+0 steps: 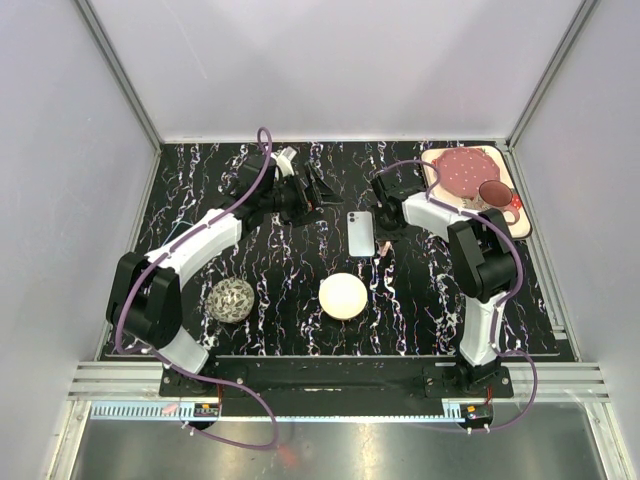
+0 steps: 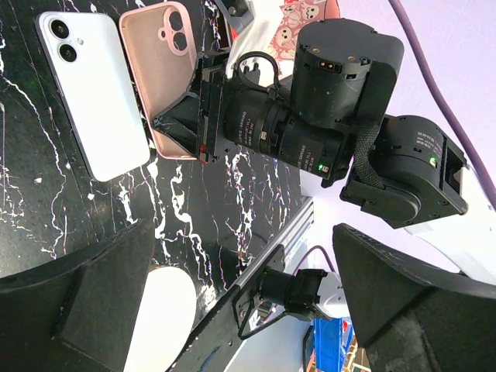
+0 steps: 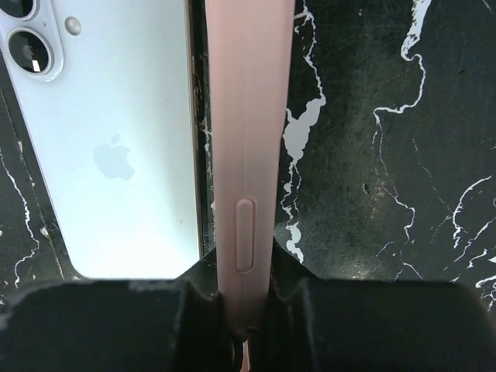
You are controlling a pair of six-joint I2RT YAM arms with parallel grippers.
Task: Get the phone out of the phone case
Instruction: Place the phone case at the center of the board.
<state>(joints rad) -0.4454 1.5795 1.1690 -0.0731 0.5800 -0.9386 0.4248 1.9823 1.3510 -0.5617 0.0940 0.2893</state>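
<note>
The pink case stands on edge close beside the phone (image 1: 361, 232), so my right gripper should lift it about 7 cm and move it about 4 cm to the right, over the empty table, before releasing.
The phone (image 1: 361, 232) lies face down on the black marbled table, pale blue-white, camera end toward the back; it is bare, outside the phone case. The pink phone case (image 3: 248, 116) stands on its long edge just right of the phone (image 3: 116, 139), and my right gripper (image 3: 248, 310) is shut on the case's end. From the left wrist view the empty case (image 2: 163, 70) leans beside the phone (image 2: 93, 93), its inside showing. My left gripper (image 1: 318, 190) hovers left of the phone, open with nothing between its fingers (image 2: 77, 310).
A white round disc (image 1: 343, 296) lies in front of the phone. A patterned ball (image 1: 232, 299) sits at the front left. At the back right, a pale beige board (image 1: 440, 158) carries a maroon plate (image 1: 462, 170) and a red mug (image 1: 494, 193).
</note>
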